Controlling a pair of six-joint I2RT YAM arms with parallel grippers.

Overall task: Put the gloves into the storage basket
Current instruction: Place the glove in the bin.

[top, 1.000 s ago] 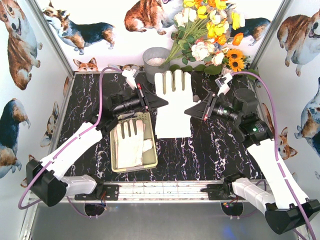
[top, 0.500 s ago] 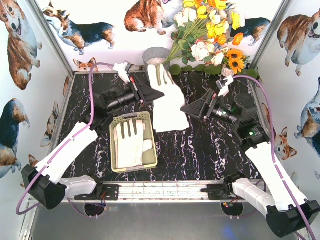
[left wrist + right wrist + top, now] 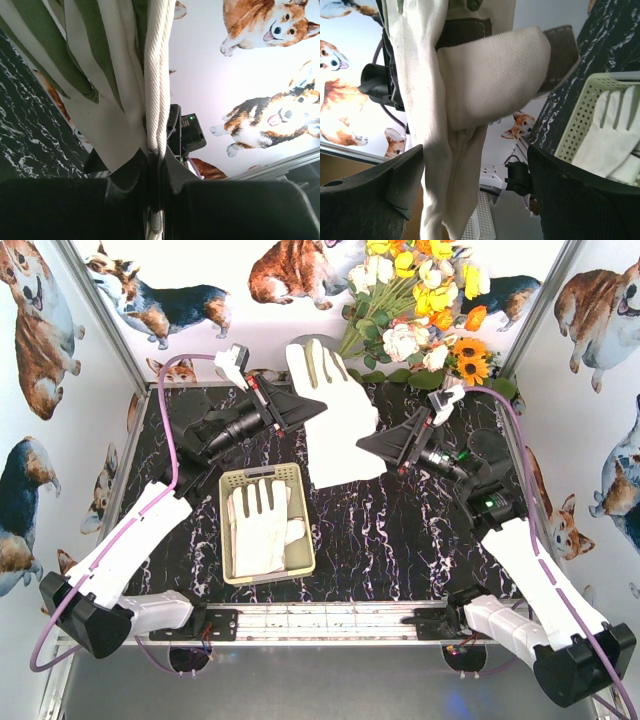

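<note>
The right gripper pinches the glove's free edge next, opposite my left gripper, to lay the glove flat in the storage basket [image 3: 263,473].
A cream-white glove [image 3: 338,430] hangs in the air over the back of the table, fingers pointing up and away. My left gripper [image 3: 312,408] is shut on its left edge; in the left wrist view the jaws [image 3: 157,150] pinch the glove's white seam [image 3: 159,75]. My right gripper [image 3: 368,447] stands open at the glove's right edge, and in the right wrist view the glove [image 3: 455,125] hangs between the wide-apart fingers without being pinched. The pale yellow-green storage basket [image 3: 263,473] sits below and left, with another glove [image 3: 260,525] lying inside it.
A grey bucket [image 3: 296,344] stands at the back wall, mostly behind the raised glove. A bunch of flowers [image 3: 420,300] fills the back right corner. The right wrist view shows the basket's perforated wall [image 3: 580,120] on the black marbled table [image 3: 420,540].
My right gripper has opened and let go of the glove. My left gripper has carried the glove up and toward the back left.
</note>
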